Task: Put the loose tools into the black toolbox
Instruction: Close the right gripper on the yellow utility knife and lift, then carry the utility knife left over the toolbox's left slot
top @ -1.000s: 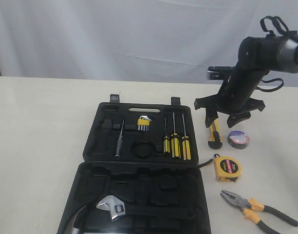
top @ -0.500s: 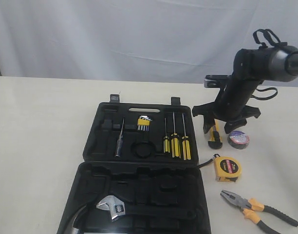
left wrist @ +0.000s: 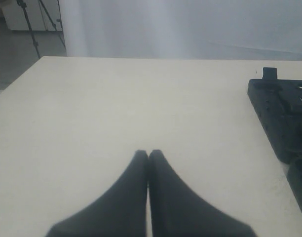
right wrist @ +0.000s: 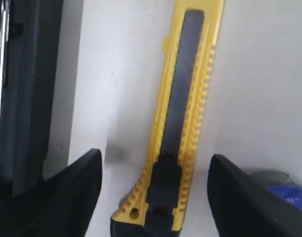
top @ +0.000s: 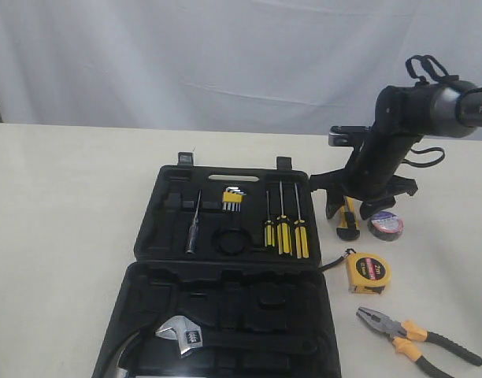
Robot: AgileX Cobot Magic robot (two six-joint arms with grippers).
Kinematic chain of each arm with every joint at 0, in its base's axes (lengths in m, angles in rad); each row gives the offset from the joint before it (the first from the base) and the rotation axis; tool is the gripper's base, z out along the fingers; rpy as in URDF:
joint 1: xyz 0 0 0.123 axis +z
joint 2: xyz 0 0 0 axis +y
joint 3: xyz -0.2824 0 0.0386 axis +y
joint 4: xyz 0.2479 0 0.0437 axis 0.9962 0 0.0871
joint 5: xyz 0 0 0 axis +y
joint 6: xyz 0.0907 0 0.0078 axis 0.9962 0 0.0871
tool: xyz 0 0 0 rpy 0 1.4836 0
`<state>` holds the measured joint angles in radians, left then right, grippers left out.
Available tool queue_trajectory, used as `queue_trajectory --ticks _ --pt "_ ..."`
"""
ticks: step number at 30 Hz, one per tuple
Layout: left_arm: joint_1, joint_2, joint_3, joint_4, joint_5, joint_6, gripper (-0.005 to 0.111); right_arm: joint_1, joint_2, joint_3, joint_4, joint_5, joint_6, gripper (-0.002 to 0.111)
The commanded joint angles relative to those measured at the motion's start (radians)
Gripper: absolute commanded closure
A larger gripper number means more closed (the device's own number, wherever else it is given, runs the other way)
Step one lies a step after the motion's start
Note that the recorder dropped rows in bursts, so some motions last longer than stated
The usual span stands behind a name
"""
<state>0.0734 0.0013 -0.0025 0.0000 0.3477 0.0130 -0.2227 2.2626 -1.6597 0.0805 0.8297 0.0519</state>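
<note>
My right gripper should close on the knife's yellow handle, because my fingers reach down beside it in the right wrist view.
The yellow-black utility knife (right wrist: 178, 128) lies flat on the table between the fingers of my right gripper (right wrist: 153, 160), which is open and straddles it without touching. In the exterior view the right gripper (top: 357, 211) hovers low over the knife (top: 347, 223), right of the open black toolbox (top: 225, 268). Beside the knife sits the small black tape roll (top: 385, 226). Nearer the front lie the yellow tape measure (top: 368, 272) and the pliers with orange-black handles (top: 414, 335). My left gripper (left wrist: 148, 154) is shut on nothing over bare table, left of the toolbox edge (left wrist: 282, 118).
Yellow-handled screwdrivers (top: 284, 230) and hex keys (top: 232, 198) sit in slots in the toolbox's far half; a silver adjustable wrench (top: 182, 335) lies in the near half. A white curtain hangs behind the table. The blue-labelled tape roll (right wrist: 282, 190) lies close to one right finger.
My right gripper has come down and slightly left, from above the knife to low around it, still open. The tools and toolbox have not moved.
</note>
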Motion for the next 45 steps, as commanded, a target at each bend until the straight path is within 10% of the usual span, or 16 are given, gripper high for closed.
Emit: queue_trajectory --ticks 1,14,27,45 --pt "-0.005 -0.001 0.003 0.000 -0.005 -0.006 0.107 -0.006 0.006 -0.002 0.000 -0.013 -0.008 0.048" --pt "-0.005 -0.001 0.003 0.000 -0.005 -0.006 0.107 -0.006 0.013 -0.002 0.000 0.014 -0.001 0.050" --pt "-0.005 -0.001 0.003 0.000 -0.005 -0.006 0.107 -0.006 0.009 -0.002 0.000 0.054 -0.014 0.098" --pt "-0.005 -0.001 0.003 0.000 -0.005 -0.006 0.107 0.089 -0.267 -0.015 0.067 0.235 0.101 0.098"
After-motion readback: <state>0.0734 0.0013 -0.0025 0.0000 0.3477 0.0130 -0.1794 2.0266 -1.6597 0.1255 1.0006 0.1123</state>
